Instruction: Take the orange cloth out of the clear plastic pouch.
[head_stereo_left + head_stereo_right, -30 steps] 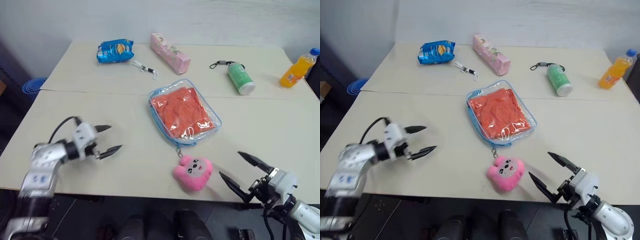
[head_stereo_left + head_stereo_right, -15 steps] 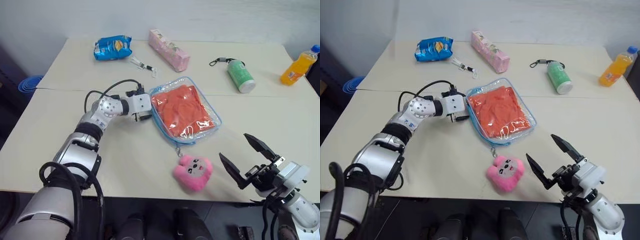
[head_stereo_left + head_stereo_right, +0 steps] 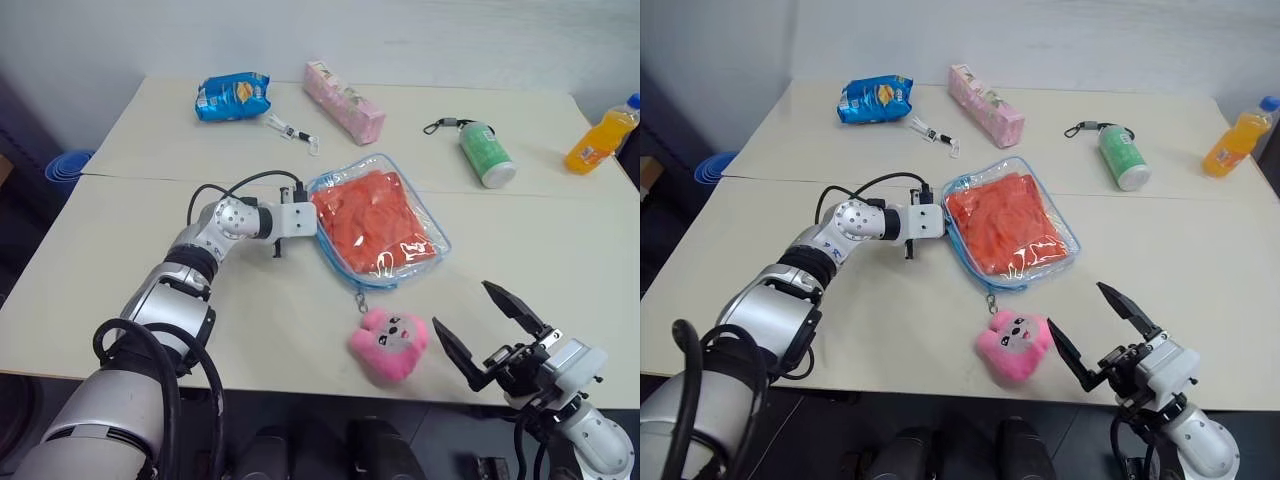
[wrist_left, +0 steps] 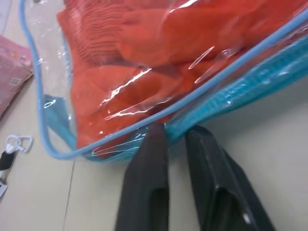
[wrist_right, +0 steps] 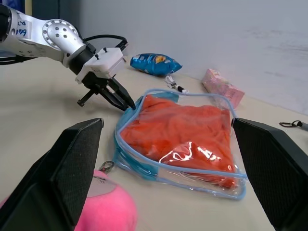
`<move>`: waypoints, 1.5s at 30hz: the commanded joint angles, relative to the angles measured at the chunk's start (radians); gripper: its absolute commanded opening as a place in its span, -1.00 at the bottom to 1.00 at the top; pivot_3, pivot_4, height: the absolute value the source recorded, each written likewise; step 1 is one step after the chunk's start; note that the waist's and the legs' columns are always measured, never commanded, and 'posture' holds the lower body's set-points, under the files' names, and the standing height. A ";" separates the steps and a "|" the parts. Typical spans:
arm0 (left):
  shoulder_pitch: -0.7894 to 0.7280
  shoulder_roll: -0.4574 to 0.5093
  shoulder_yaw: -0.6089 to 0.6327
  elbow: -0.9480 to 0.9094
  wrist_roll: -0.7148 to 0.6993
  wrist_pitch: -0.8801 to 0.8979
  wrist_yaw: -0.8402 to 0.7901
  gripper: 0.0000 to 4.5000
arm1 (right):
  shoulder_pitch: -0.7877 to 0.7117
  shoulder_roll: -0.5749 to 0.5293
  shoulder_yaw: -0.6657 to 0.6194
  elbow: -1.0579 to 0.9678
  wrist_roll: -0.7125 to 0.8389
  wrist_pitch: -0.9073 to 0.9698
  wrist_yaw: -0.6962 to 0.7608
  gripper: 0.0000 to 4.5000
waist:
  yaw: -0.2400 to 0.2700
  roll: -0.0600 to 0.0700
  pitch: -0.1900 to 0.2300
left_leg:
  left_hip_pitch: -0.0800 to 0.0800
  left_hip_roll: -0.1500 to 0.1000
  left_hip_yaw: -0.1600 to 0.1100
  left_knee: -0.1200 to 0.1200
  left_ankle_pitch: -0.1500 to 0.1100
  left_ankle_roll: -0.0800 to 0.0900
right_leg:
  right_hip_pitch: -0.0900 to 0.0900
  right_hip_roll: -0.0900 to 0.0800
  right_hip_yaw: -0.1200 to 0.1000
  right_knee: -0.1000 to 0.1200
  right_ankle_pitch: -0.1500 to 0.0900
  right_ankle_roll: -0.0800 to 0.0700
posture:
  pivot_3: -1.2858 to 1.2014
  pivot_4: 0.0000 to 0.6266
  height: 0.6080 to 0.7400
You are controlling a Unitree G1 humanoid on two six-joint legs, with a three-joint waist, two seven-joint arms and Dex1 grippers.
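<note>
I should next help get the pouch ready for taking out the orange cloth, so I should grab the charm by its pink plush body with my right gripper.
The clear plastic pouch lies flat mid-table, trimmed in light blue. Folded inside it is the orange cloth, wrinkled under the glossy plastic. My left gripper reaches in low from the left, its fingers drawn together on the pouch's blue zip edge at the left side. The right wrist view shows those fingertips touching the pouch's corner. My right gripper hovers open at the table's near right edge, apart from the pouch, with nothing between its fingers.
A pink plush charm lies in front of the pouch on a short chain. At the back are a blue snack bag, a pink pack, a clip, a green bottle and an orange drink bottle.
My left arm swung from the table's near left to the pouch's left edge, and its fingers went from open to shut there. The right gripper stayed open but shifted and turned slightly.
</note>
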 commanded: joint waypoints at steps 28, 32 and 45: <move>0.646 -0.248 0.135 -1.504 -0.515 1.688 0.141 -0.99 | 0.152 -0.222 -0.297 -0.028 0.207 0.121 0.142 1.00 | 0.004 0.003 -0.002 | 0.002 0.000 -0.004 0.005 0.000 0.002 | 0.005 0.000 0.002 0.004 0.000 0.000 | 0.03 -0.52 1.00; 0.638 -0.246 0.079 -1.487 -0.526 1.649 0.126 -0.99 | 0.180 -0.214 -0.328 -0.037 0.212 0.137 0.145 1.00 | 0.004 0.003 -0.002 | 0.002 0.000 -0.004 0.005 0.000 0.002 | 0.005 0.000 0.002 0.003 0.000 0.000 | 0.03 -0.52 1.00; 0.690 -0.055 -0.004 -1.600 -0.575 1.602 0.034 -0.99 | 0.224 -0.155 -0.296 -0.086 0.168 0.148 0.123 1.00 | 0.003 0.004 -0.002 | 0.003 0.000 -0.004 0.004 0.001 0.000 | 0.006 0.000 0.003 0.002 0.000 0.000 | 0.03 -0.52 1.00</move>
